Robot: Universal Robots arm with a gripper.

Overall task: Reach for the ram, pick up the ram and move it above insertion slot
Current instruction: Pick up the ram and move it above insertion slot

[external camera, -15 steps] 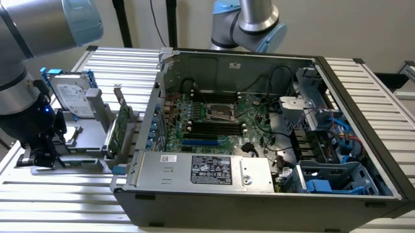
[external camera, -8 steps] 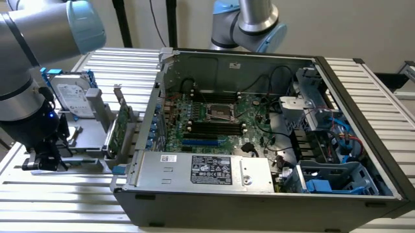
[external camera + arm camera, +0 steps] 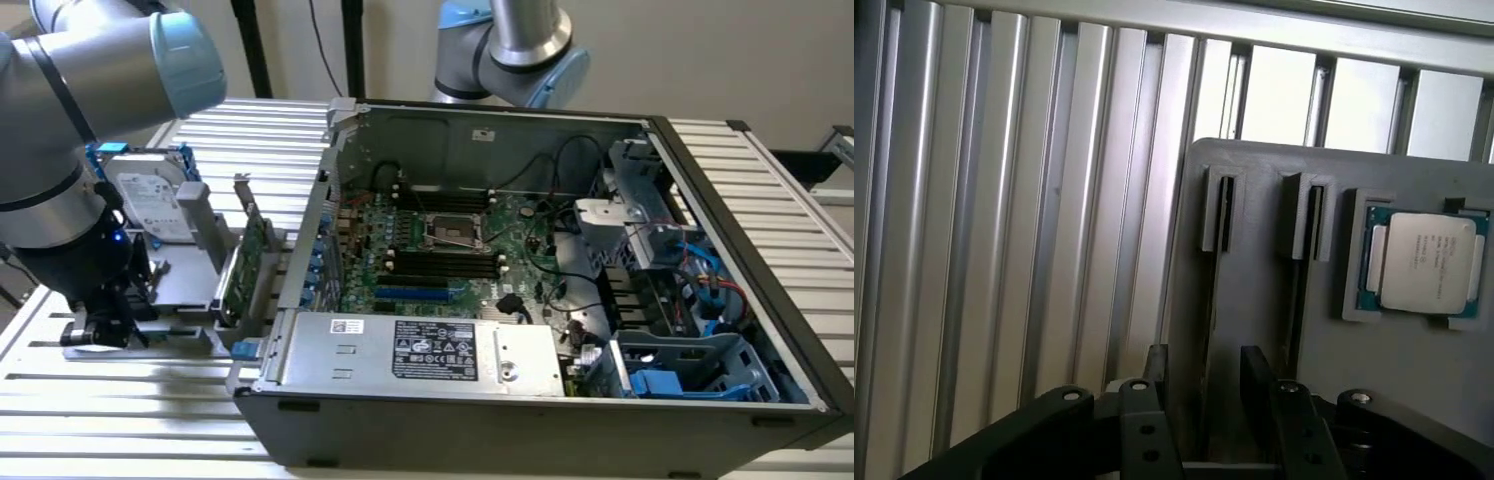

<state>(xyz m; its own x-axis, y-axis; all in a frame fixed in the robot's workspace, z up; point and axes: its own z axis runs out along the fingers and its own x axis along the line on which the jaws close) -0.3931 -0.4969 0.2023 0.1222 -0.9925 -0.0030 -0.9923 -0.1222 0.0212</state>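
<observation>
I next need to grab the ram with my gripper by its middle (image 3: 1205, 392), where both its sides are free, because a holder bracket wraps the ram's end.
My gripper (image 3: 110, 322) hangs low over a grey holder block (image 3: 187, 290) at the exterior view's left, beside the open computer case (image 3: 534, 400). In the wrist view the gripper (image 3: 1206, 368) is open, with its two black fingers (image 3: 1156, 375) straddling one of two narrow grooves (image 3: 1220, 212) in the holder plate (image 3: 1254, 330). A thin edge runs along that groove between the fingers; I cannot tell whether it is the ram. No green stick with chips is visible in the wrist view. The black memory slots (image 3: 441, 264) lie on the motherboard inside the case.
A processor chip (image 3: 1419, 262) sits in a pocket of the holder. A silver hard drive (image 3: 150, 200) with blue rails and a green expansion card (image 3: 248, 262) stand upright on the holder. A second arm (image 3: 514, 50) stands behind the case. The table is ribbed aluminium (image 3: 1004, 200).
</observation>
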